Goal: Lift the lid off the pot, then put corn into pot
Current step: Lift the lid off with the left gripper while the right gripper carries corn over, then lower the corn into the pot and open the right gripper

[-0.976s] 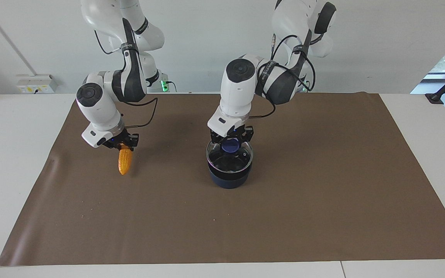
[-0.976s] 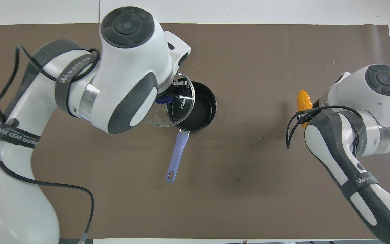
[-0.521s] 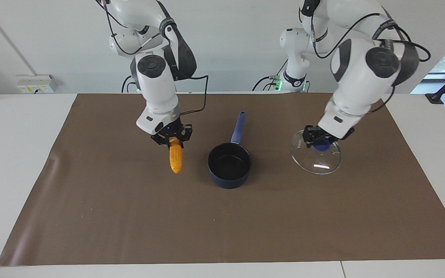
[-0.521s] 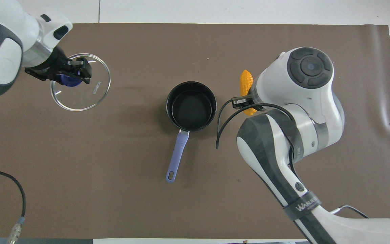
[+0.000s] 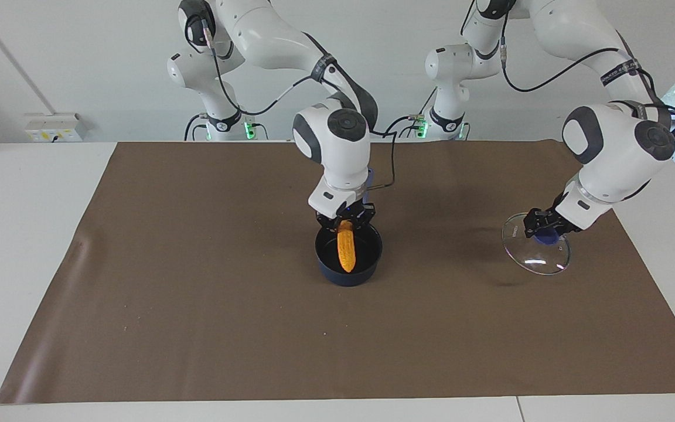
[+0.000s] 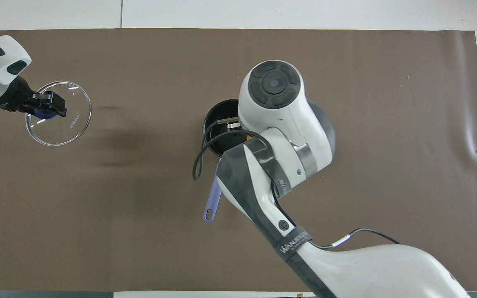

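My left gripper holds the glass lid (image 5: 539, 261), which hangs tilted above the brown mat. My left gripper needs to lower the lid about 9 cm first before releasing it.
The dark navy pot (image 5: 346, 280) stands uncovered at the middle of the brown mat. In the overhead view the right arm covers most of the pot (image 6: 215, 118); its blue-purple handle (image 6: 213, 199) points toward the robots. My right gripper (image 5: 345, 223) is over the pot, shut on the thick end of the orange-yellow corn (image 5: 345, 249). The corn hangs tip down inside the pot's rim. My left gripper (image 5: 544, 233) is shut on the lid's blue knob. It holds the glass lid (image 5: 539, 261) tilted just above the mat toward the left arm's end, also seen from overhead as the lid (image 6: 64, 128) under the left gripper (image 6: 44, 111).
The brown mat (image 5: 197, 328) covers most of the white table (image 5: 21, 234). A black cable (image 6: 199, 159) loops from the right arm's wrist beside the pot. A socket strip (image 5: 56, 128) sits on the wall at the right arm's end.
The right gripper carried the corn sideways from beside the pot to over it and lowered it slightly. The left gripper moved the lid farther toward the left arm's end and lower.
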`<state>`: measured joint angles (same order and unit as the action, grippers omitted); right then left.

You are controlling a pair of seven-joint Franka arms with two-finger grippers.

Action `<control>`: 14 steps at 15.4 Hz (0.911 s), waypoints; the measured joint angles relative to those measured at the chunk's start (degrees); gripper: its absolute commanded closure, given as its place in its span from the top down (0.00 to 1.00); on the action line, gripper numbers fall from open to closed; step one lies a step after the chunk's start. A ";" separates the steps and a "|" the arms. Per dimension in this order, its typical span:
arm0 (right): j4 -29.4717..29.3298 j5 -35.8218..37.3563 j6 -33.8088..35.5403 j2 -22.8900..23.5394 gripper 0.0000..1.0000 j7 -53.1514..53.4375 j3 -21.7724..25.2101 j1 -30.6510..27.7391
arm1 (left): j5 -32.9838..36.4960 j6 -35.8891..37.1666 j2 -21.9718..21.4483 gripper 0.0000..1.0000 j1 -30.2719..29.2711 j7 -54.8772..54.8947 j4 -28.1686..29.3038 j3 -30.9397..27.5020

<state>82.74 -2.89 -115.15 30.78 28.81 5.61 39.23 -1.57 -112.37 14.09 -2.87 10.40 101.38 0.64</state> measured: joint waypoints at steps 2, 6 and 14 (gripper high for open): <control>-0.06 -0.13 0.14 0.53 0.00 0.00 0.04 -0.10 | 0.00 -5.38 -0.56 0.00 -0.34 0.94 4.47 0.04; 0.33 -0.25 0.57 0.47 0.00 0.00 0.06 -0.09 | 0.00 -9.47 -0.97 0.00 -0.35 1.05 9.14 0.17; 1.47 -0.35 0.62 0.42 0.18 2.83 -0.40 -0.05 | 0.00 -15.05 -1.10 0.00 -0.82 1.05 15.06 0.07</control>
<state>84.21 -3.23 -114.52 31.20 31.65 5.21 39.18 -1.57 -127.42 12.98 -3.69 11.45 116.44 0.71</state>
